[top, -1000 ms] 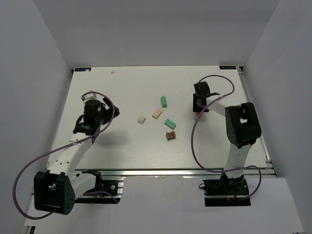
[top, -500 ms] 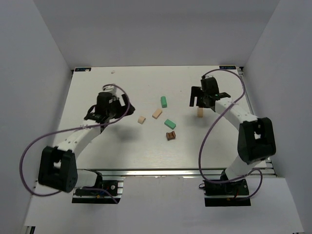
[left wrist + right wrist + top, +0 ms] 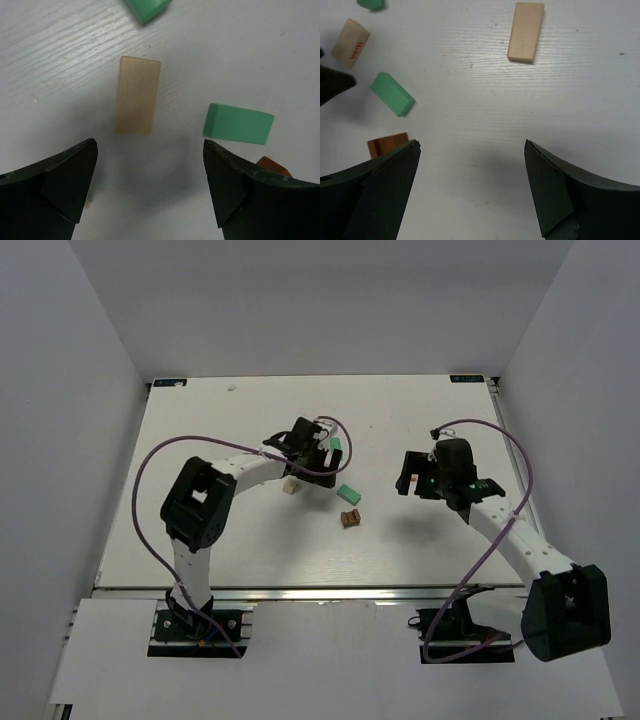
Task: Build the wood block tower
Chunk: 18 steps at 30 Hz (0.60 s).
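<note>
My left gripper should next grab the pale tan block (image 3: 137, 95) by its long sides, so that its flat bottom stays free to rest on the tabletop.
Loose blocks of the wood block tower lie mid-table. My left gripper (image 3: 310, 445) (image 3: 149, 170) hovers open over them, nothing between its fingers. Just ahead of its tips lies a pale tan block (image 3: 137, 95), with a mint green block (image 3: 239, 123) to the right, another green one (image 3: 147, 7) (image 3: 338, 447) beyond, and the dark brown block (image 3: 272, 165) (image 3: 350, 519) by the right finger. My right gripper (image 3: 415, 475) (image 3: 471, 165) is open and empty over bare table. A tan block (image 3: 526, 32) lies flat ahead of it. A tan block (image 3: 290, 486) lies left of the green one (image 3: 348, 493).
In the right wrist view a tan block printed HOTEL (image 3: 350, 43), a green block (image 3: 392, 93) and the brown block (image 3: 387, 145) sit at the left, beside a dark left-gripper finger (image 3: 332, 85). White walls enclose the white table (image 3: 200, 530) on three sides.
My left arm has swung right from the table's left side to over the middle blocks. My right gripper opened, left a tan block on the table and drew back toward the near right.
</note>
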Tool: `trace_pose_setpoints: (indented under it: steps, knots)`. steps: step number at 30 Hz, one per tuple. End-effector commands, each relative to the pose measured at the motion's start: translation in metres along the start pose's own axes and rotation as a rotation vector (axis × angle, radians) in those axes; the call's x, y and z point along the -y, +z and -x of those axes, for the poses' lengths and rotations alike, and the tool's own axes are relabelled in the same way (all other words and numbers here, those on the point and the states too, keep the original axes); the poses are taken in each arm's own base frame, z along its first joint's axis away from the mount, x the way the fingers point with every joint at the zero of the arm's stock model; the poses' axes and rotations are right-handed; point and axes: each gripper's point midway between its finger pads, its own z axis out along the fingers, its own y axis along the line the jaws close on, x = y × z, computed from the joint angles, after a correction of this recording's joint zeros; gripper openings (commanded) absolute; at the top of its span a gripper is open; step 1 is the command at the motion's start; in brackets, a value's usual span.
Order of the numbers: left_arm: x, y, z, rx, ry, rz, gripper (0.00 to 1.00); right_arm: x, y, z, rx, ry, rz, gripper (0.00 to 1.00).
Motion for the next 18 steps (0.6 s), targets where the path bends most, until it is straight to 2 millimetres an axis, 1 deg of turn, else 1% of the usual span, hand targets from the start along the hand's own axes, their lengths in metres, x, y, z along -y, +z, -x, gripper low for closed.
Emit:
trace_pose_setpoints:
  steps: [1, 2, 3, 4, 5, 6, 7, 8, 11, 12, 13, 15, 16, 18]
  knots:
    - [0.004, 0.007, 0.002, -0.040, 0.110, 0.056, 0.95, -0.019, -0.019, 0.011, 0.066, 0.014, 0.109, 0.89]
    - [0.003, 0.011, 0.001, -0.051, 0.115, 0.072, 0.94, -0.021, -0.022, 0.011, 0.075, 0.013, 0.119, 0.89]
    - [-0.001, 0.013, 0.006, -0.052, 0.120, 0.114, 0.91, -0.021, -0.023, 0.009, 0.076, 0.012, 0.126, 0.89]
    - [-0.005, 0.023, -0.002, -0.081, 0.119, 0.126, 0.89, -0.024, -0.030, 0.012, 0.096, 0.010, 0.141, 0.89]
    - [-0.007, 0.026, -0.004, -0.088, 0.115, 0.137, 0.88, -0.024, -0.033, 0.013, 0.104, 0.010, 0.143, 0.89]
    - [-0.008, 0.029, -0.005, -0.095, 0.108, 0.147, 0.85, -0.024, -0.035, 0.013, 0.109, 0.008, 0.147, 0.89]
    - [-0.008, 0.031, -0.004, -0.093, 0.099, 0.150, 0.83, -0.025, -0.040, 0.016, 0.127, 0.006, 0.151, 0.89]
    - [-0.008, 0.036, -0.007, -0.100, 0.097, 0.149, 0.81, -0.025, -0.043, 0.017, 0.136, 0.004, 0.152, 0.89]
    - [-0.006, 0.040, -0.008, -0.108, 0.091, 0.143, 0.71, -0.023, -0.050, 0.020, 0.159, 0.000, 0.145, 0.89]
    - [-0.005, 0.041, -0.009, -0.110, 0.091, 0.144, 0.67, -0.024, -0.053, 0.022, 0.171, -0.002, 0.145, 0.89]
    - [-0.005, 0.041, -0.006, -0.103, 0.089, 0.147, 0.55, -0.022, -0.053, 0.023, 0.180, -0.007, 0.140, 0.89]
    - [-0.003, 0.040, -0.002, -0.093, 0.083, 0.149, 0.48, -0.020, -0.053, 0.023, 0.195, -0.020, 0.135, 0.89]
    - [-0.002, 0.040, 0.000, -0.090, 0.077, 0.148, 0.42, -0.018, -0.052, 0.023, 0.197, -0.020, 0.124, 0.89]
    - [0.002, 0.038, 0.006, -0.075, 0.072, 0.149, 0.35, -0.017, -0.050, 0.019, 0.188, -0.017, 0.122, 0.89]
